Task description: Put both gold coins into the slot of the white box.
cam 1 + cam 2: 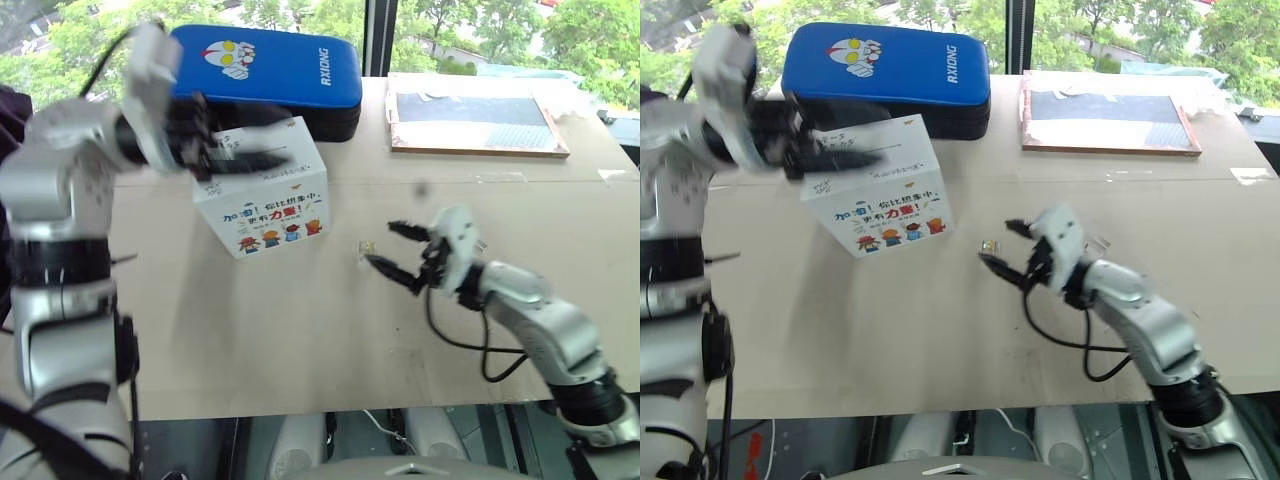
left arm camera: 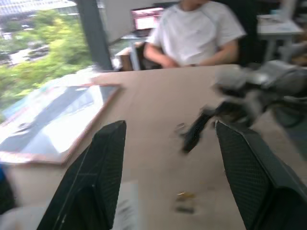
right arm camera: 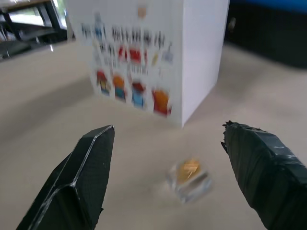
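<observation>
My right gripper lowers its fingers toward the gold coin (image 3: 189, 169) before closing, since in the right wrist view they are above and short of it.
The white box (image 1: 265, 215) with cartoon figures on its front stands left of the table's middle. My left gripper (image 1: 262, 140) hovers over its top, open, with nothing held between its fingers (image 2: 103, 163). In the left wrist view a small gold piece (image 2: 184, 195) shows just past the box's top edge; I cannot tell whether it rests on anything. One gold coin (image 1: 366, 247), in a clear casing (image 3: 189, 175), lies on the table right of the box. My right gripper (image 1: 381, 243) is low over the table, open, fingertips just short of that coin.
A blue padded case (image 1: 270, 70) lies behind the box. A framed dark board (image 1: 470, 120) sits at the back right. A person in a white shirt (image 2: 196, 33) sits beyond the table's right end. A black cable (image 1: 480, 350) loops under my right forearm.
</observation>
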Controlling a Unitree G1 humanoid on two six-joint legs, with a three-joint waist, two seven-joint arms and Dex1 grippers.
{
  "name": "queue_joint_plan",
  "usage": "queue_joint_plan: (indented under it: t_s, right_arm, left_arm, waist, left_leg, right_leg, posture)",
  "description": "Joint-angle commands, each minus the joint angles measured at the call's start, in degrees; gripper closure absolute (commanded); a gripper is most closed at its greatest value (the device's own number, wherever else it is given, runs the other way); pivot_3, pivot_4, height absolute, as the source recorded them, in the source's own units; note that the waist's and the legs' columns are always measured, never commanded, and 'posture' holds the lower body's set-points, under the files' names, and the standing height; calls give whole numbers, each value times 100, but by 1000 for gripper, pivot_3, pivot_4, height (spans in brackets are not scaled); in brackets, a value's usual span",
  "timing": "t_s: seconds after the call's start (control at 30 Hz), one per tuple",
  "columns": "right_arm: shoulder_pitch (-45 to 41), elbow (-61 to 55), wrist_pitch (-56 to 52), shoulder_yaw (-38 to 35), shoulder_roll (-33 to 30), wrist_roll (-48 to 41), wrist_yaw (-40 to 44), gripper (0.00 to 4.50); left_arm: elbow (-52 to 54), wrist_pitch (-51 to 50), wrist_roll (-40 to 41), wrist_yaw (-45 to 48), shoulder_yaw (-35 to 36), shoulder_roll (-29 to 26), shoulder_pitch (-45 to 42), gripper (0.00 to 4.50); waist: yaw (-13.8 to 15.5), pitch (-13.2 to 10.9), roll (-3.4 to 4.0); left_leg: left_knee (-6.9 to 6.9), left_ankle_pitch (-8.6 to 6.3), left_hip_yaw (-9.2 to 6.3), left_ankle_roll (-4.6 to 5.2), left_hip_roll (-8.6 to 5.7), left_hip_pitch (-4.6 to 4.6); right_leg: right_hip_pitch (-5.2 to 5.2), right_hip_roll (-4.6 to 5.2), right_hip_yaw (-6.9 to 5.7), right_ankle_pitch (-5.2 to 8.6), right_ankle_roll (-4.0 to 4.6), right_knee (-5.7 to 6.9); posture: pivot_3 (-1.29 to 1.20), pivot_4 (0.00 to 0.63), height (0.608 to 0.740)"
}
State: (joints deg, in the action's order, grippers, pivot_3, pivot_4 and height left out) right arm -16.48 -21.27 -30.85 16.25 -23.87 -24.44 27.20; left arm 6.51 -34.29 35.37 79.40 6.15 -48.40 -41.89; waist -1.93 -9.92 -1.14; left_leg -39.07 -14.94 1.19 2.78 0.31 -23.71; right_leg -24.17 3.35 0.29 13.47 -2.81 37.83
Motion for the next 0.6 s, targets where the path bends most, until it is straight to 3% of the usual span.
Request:
queue_joint_plan:
  t_s: [0.03, 0.13, 0.27, 0.6]
  right_arm:
    - [39, 149, 197, 36, 304, 431, -334, 597]
    - [-59, 431, 380, 148, 444, 836, -350, 597]
    - [-173, 788, 475, 99, 744, 1118, -514, 597]
    - [-286, 1258, 734, -15, 1126, 1380, -417, 597]
  left_arm:
    - [1384, -859, 377, -1159, 255, 96, 1000, 1505]
    - [2206, -1147, 466, -1838, 493, 159, 1981, 1505]
    - [2715, -860, -197, -2448, 336, 58, 2997, 1505]
    - [2748, -322, -978, -3602, -342, 774, 3494, 1505]
  waist:
    - [-3, -8, -6]
    - [6, -12, -16]
    - [20, -11, -14]
    - [135, -8, -13]
  left_leg:
    - [1, -2, -4, 3, 0, -2]
    - [-5, -11, -18, 18, 6, -5]
    - [-7, -7, -16, 12, 4, 12]
    - [-6, -1, -17, 3, -1, 7]
  right_leg:
    - [-6, -5, -1, 0, 0, 7]
    - [-11, -27, -8, -3, 4, 21]
    - [4, -31, -6, -6, 11, 18]
    - [3, -27, -12, -12, 20, 12]
  posture:
    - [0, 150, 740]
    - [0, 150, 740]
    - [0, 150, 740]
    - [0, 150, 740]
